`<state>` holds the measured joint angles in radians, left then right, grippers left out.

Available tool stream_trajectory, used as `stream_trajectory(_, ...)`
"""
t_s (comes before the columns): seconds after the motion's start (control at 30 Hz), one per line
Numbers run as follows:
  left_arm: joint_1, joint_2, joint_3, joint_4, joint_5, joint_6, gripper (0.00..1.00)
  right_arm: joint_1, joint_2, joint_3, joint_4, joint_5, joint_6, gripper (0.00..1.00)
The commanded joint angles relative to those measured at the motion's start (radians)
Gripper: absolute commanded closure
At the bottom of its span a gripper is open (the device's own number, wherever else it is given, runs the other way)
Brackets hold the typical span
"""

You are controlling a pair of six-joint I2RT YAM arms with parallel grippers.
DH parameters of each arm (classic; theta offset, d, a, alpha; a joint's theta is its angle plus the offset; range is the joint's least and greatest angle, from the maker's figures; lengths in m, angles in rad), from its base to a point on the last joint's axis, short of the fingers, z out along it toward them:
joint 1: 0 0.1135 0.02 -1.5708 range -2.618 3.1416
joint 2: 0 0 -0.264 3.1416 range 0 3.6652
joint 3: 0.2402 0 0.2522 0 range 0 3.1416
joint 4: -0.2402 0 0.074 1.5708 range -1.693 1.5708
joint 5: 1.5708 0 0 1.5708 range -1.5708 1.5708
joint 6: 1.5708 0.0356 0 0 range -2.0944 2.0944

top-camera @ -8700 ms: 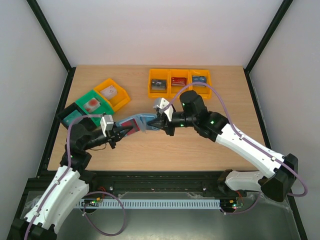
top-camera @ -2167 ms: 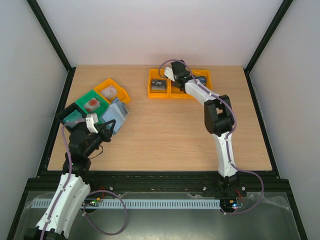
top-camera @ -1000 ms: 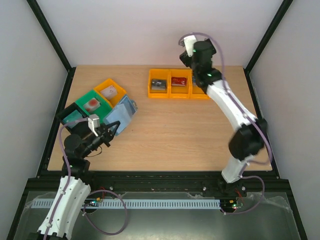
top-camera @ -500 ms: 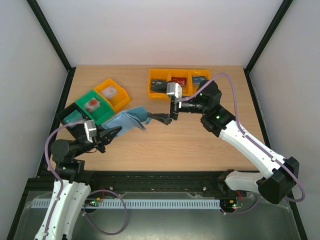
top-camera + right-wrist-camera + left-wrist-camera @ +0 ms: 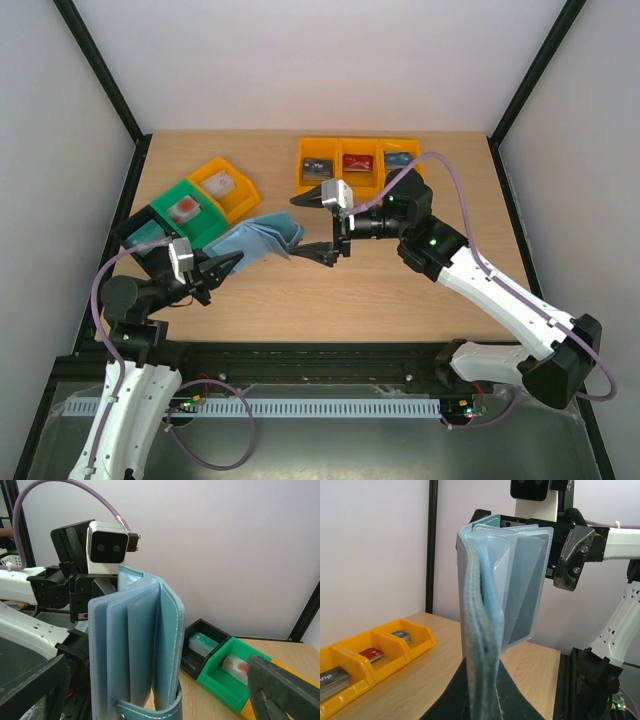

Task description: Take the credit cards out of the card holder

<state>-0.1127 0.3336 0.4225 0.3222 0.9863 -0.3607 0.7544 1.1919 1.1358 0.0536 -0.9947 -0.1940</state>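
Observation:
Next, my right gripper takes hold of the card holder by its loose end (image 5: 290, 235), so the fanned pockets stay free for taking credit cards out.
My left gripper (image 5: 225, 266) is shut on the spine edge of the teal-blue card holder (image 5: 262, 238) and holds it above the table. In the left wrist view the card holder (image 5: 480, 620) stands upright between my fingers, its pale pockets fanned open. My right gripper (image 5: 308, 228) is open, one finger on each side of the holder's free end without touching it. In the right wrist view the card holder (image 5: 135, 645) and its tab fill the gap between the fingers (image 5: 285, 690). Credit cards (image 5: 358, 162) lie in the bins. Whether any sits in the pockets I cannot tell.
Three orange bins (image 5: 300, 160) stand in a row at the back, one stack of cards in each. At the left sit an orange bin (image 5: 240, 200), a green bin (image 5: 165, 195) and a black bin (image 5: 128, 228), each with a stack of cards. The left wrist camera (image 5: 107, 547) faces my right gripper.
The right arm has swung away from the back bins, and its open fingers now straddle the holder's free end. The left arm has drawn back slightly, still gripping the holder.

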Motion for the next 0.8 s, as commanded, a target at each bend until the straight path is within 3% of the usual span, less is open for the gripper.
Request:
stream_trajectory(0.0,0.002,-0.013,0.025,0.016,-0.009,0.016,0.98,0.009,-0.01,0.012,0.002,0.037,0.03,0.08)
stream_trajectory(0.13,0.002,-0.013,0.025,0.006,-0.018,0.019,0.98,0.023,0.006,0.024,-0.03,0.008,0.034,0.03)
stream_trajectory(0.53,0.002,-0.01,0.022,-0.012,-0.031,0.032,0.98,0.098,0.049,0.047,-0.086,0.18,0.022,0.06)
stream_trajectory(0.57,0.002,-0.01,0.021,-0.012,-0.031,0.032,0.98,0.098,0.054,0.05,-0.093,0.192,0.021,0.11)
stream_trajectory(0.7,0.002,-0.013,0.02,-0.016,-0.026,0.032,0.98,0.099,0.063,0.067,-0.137,0.208,-0.004,0.56)
stream_trajectory(0.77,0.002,-0.014,0.015,-0.013,-0.025,0.034,0.98,0.099,0.059,0.064,-0.143,0.213,-0.013,0.73)
